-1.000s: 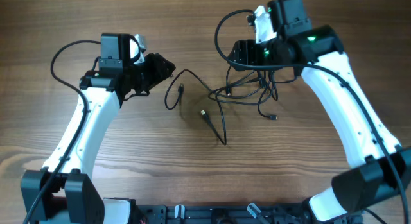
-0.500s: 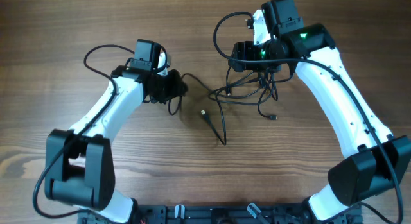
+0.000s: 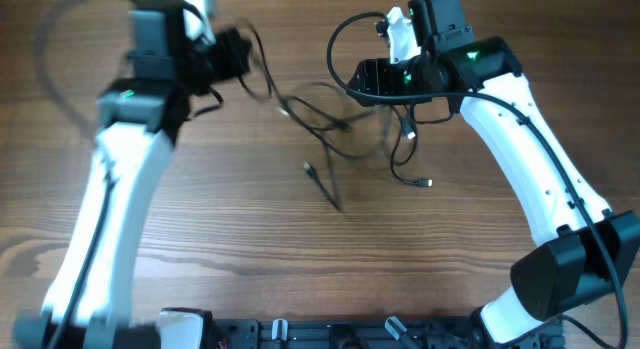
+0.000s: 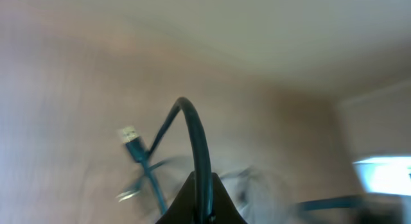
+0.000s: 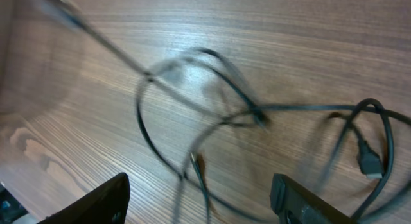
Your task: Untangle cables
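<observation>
The cables need to be untangled. My right gripper will next grab the cable that my left gripper is holding, close to my left gripper.
Thin black cables [image 3: 340, 124] lie tangled on the wooden table between the arms. My left gripper [image 3: 235, 54] is at the upper left, shut on one black cable [image 4: 196, 144] and holding it lifted; a plug end [image 4: 130, 137] dangles beside it. The view is blurred by motion. My right gripper [image 3: 375, 84] is open above the right part of the tangle [image 5: 257, 115], with loops and a plug [image 5: 369, 163] on the wood below its jaws [image 5: 202, 198]. Loose plug ends lie at the middle [image 3: 310, 171] and right [image 3: 425, 182].
The wooden table [image 3: 300, 269] extends around the tangle. The arms' own black supply cables arc near each wrist [image 3: 340, 49]. The robot base bar [image 3: 330, 334] runs along the front edge.
My left gripper took hold of a cable near the middle and swung up and to the left with it. The tangle has been drawn leftward and stretched. The right arm stayed nearly still.
</observation>
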Robot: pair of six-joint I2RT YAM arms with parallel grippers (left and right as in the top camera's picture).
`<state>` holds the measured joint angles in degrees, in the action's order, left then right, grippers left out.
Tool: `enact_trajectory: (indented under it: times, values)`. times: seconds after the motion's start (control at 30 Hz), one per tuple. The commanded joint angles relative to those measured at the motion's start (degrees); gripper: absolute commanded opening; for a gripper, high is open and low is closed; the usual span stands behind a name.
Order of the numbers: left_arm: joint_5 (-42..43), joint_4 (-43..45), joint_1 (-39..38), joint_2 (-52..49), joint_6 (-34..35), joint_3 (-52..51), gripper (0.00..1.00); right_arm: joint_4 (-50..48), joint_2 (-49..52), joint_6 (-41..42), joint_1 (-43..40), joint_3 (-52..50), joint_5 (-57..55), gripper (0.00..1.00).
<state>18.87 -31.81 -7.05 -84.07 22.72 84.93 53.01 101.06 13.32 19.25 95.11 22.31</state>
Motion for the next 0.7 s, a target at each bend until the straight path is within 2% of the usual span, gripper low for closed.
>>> enact_trajectory:
  times: [0.0, 0.1, 0.2, 0.3, 0.37, 0.47, 0.53, 0.67]
  values:
    - [-0.28, 1.49, 0.04, 8.96, -1.27, 5.90, 0.04, -1.51, 0.42, -1.22, -0.20, 0.81, 3.32, 0.72]
    - [1.70, 2.67, 0.04, 12.68, 3.10, 5.90, 0.04, -3.85, 0.02, -2.56, -1.27, 0.83, 9.38, 0.72]
    - [9.46, 7.61, 0.04, 13.64, 9.79, 5.90, 0.04, -6.29, -1.92, -5.20, -2.43, 0.83, 15.28, 0.72]
    - [17.86, 18.43, 0.17, 13.68, 21.40, 5.90, 0.04, -6.27, -4.46, -8.07, -2.51, 0.83, 15.93, 0.73]
    - [19.61, 24.17, 0.20, 13.68, 30.29, 5.90, 0.04, -5.81, -6.12, -9.92, -2.51, 0.83, 15.96, 0.74]
    - [20.13, 30.29, 0.20, 13.66, 40.06, 5.90, 0.04, -5.92, -8.22, -10.40, -2.51, 0.83, 16.00, 0.75]
    - [20.04, 33.77, 0.22, 13.62, 42.51, 5.90, 0.04, -6.67, -9.27, -12.22, -2.51, 0.83, 17.84, 0.76]
    - [19.26, 34.40, 0.20, 13.35, 45.40, 5.90, 0.04, -11.26, -9.84, -14.82, -2.32, 0.83, 25.22, 0.78]
